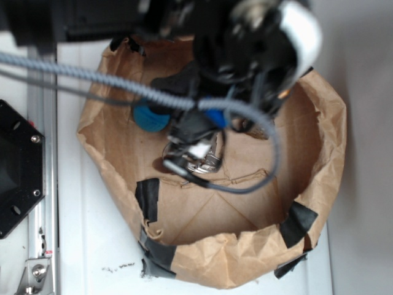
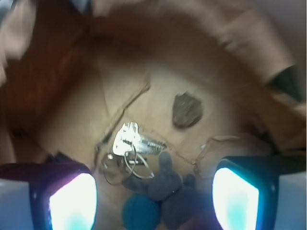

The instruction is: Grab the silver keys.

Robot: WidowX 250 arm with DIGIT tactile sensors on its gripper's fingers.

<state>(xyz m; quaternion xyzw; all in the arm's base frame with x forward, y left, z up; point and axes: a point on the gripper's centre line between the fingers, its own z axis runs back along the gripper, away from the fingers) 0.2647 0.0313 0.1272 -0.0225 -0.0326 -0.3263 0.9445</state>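
My gripper grabs the silver keys by their thin wire ring next, to pick them up as one bunch.
The silver keys lie on the brown paper floor, a shiny bunch with thin wire rings trailing toward the camera. My gripper hangs above with its jaws wide apart and nothing between them; its glowing pads frame the lower corners. The keys sit ahead of the fingertips, slightly left of centre. In the exterior view the keys glint just under the gripper, partly hidden by the arm.
A grey plush toy and a blue ball lie next to the key rings. A brown rock sits farther off. Everything rests in a crumpled paper basin with black tape patches. A cable loops over it.
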